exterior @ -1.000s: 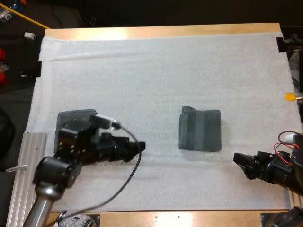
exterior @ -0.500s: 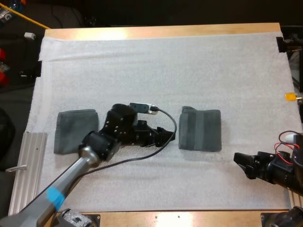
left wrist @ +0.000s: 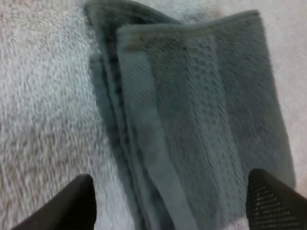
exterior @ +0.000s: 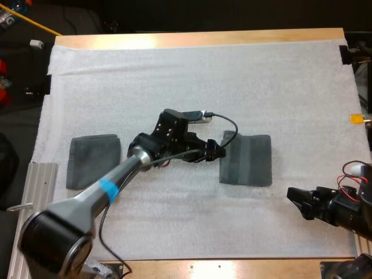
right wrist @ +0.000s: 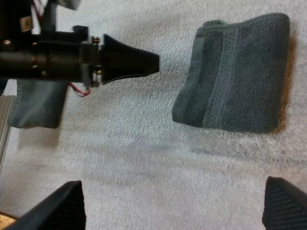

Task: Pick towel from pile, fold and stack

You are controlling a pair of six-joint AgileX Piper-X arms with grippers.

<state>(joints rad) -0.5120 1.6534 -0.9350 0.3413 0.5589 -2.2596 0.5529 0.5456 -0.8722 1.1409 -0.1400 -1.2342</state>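
Note:
Next, my left gripper picks up the folded towel by its layered edge [exterior: 223, 158], since the folds stack up there while the rest lies flat and wide.
A folded dark grey-green towel [exterior: 245, 160] lies flat on the white mat [exterior: 192, 87], right of centre. A second folded towel [exterior: 93, 161] rests near the mat's left side. My left gripper [exterior: 221, 152] reaches across to the left edge of the right-hand towel. In the left wrist view its fingers [left wrist: 81, 203] stand wide apart, open, astride that towel's [left wrist: 192, 120] layered edge. My right gripper [exterior: 295, 200] hovers over the mat near the front right, open and holding nothing. Its wrist view takes in the towel [right wrist: 235, 76], the left gripper [right wrist: 152, 61] beside it, and the other towel [right wrist: 36, 105].
A ribbed aluminium rail [exterior: 32, 203] runs along the table's front left, just beside the left towel. The wooden table edge [exterior: 203, 38] borders the mat at the back. Bare mat stretches behind both towels and between them.
My left arm has swung right, from over the left towel to the left edge of the right-hand towel. The right arm and both towels have stayed put.

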